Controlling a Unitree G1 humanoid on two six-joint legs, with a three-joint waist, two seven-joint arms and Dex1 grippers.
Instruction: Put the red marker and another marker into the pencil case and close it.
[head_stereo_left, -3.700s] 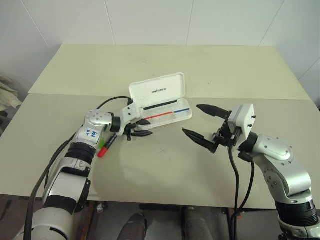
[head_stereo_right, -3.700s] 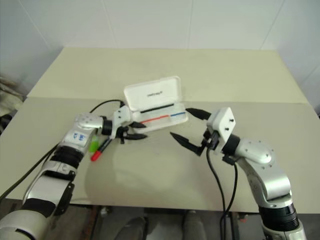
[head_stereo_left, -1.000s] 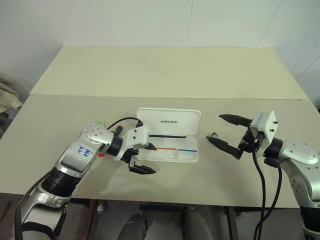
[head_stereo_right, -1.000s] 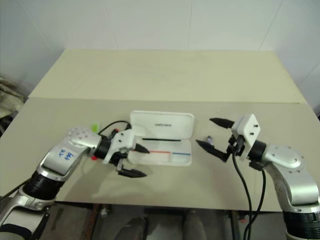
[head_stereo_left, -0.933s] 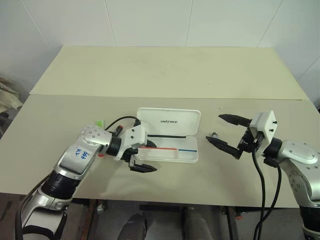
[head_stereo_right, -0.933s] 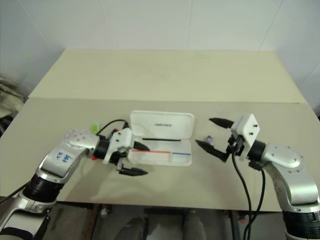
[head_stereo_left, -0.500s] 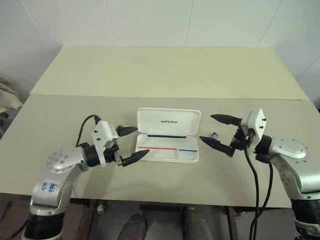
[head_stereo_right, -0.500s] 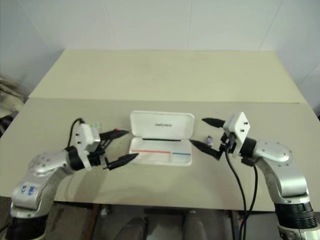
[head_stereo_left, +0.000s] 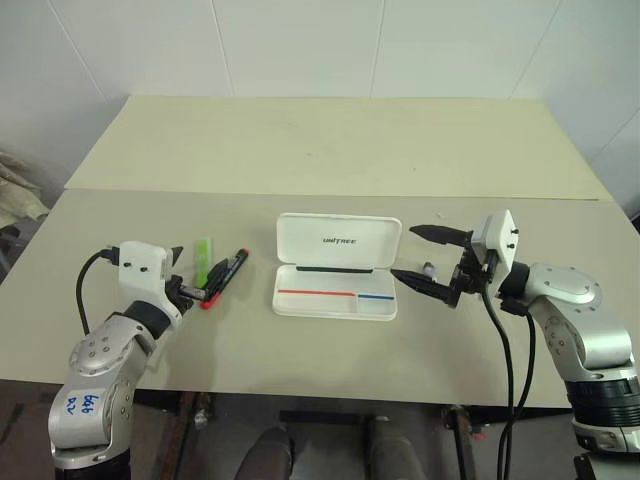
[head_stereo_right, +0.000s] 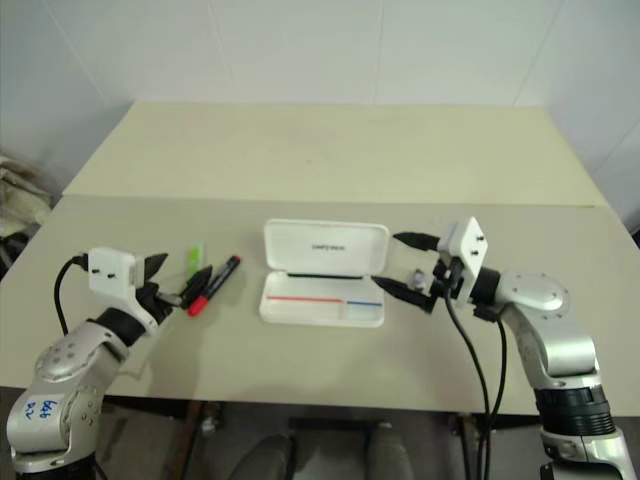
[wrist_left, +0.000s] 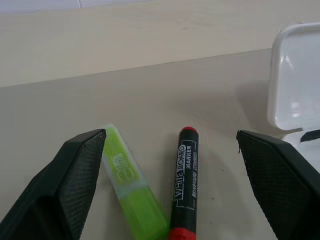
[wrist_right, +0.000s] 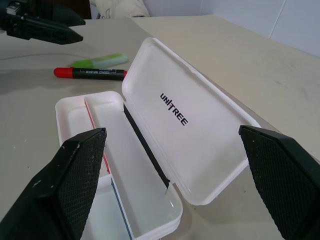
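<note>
My left gripper's fingers are still above the marker's black body (head_stereo_left: 236, 267) and closing now would miss, so lowering comes next and it is too early to close.
The white pencil case (head_stereo_left: 300, 236) lies open at the table's middle, lid back, with red and blue stripes inside the tray. To its left lie the red marker (head_stereo_left: 224, 277) and the other marker, a light green highlighter (head_stereo_left: 202, 260), side by side. My left gripper (head_stereo_left: 188, 275) is open just left of them, and its wrist view shows the highlighter (wrist_left: 132, 187) and the red marker (wrist_left: 184, 182) between its spread fingers. On the case's right side, my right gripper (head_stereo_left: 403, 252) hangs open and empty, facing the lid (wrist_right: 190, 125).
A small grey object (head_stereo_left: 428, 269) lies on the table right of the case, by the right gripper. A seam (head_stereo_left: 150, 191) separates the near table from the one behind. Black cables trail from both wrists.
My left gripper has swung left, away from the case's front edge, to the far side of the two markers, uncovering them. The right gripper has edged slightly closer to the case.
</note>
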